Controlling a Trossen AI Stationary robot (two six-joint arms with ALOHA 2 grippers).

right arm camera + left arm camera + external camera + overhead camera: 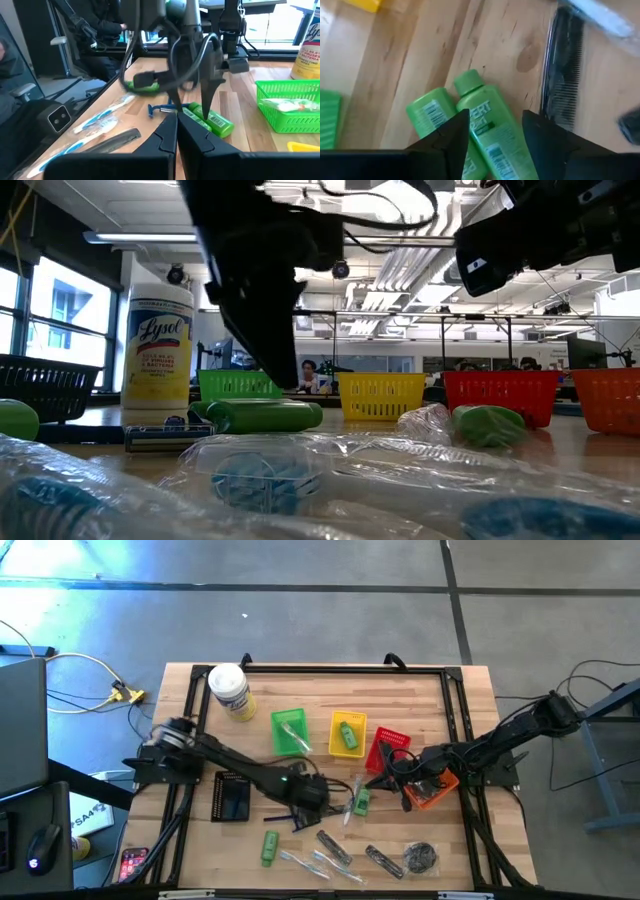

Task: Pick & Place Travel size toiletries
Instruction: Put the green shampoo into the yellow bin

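Note:
The robot should place the PERT bottle in the yellow basket, so the left gripper should next grab the bottle by its labeled body (pixel 495 132).
Two bright green bottles (pixel 490 127) lie side by side on the table near its middle (pixel 360 802). My left gripper (pixel 495 135) is open, pointing down, with its fingers on either side of one of these bottles; the right wrist view shows it (pixel 202 102) just above them (pixel 212 120). My right gripper (pixel 176 135) is shut and holds nothing, hovering near the red basket (pixel 378 780). Another green bottle (pixel 269 847), clear packets (pixel 305 861), dark grey combs (pixel 335 848), a blue razor (pixel 160 109) and a round dark pouch (pixel 420 858) lie near the table's near edge. My left gripper's open fingers (pixel 452 135) stand on either side of the body of one green bottle (pixel 485 117), coming from above. Whether they touch the bottle, I cannot tell. The bottle lies flat on the table.
Green (pixel 289 730), yellow (pixel 348 734), red (pixel 388 748) and orange (pixel 432 790) mesh baskets stand in a row across the middle. A black basket (pixel 231 797) sits under the left arm. The big white jar (pixel 230 692) stands at the far left. A black comb (pixel 562 70) lies beside the bottles.

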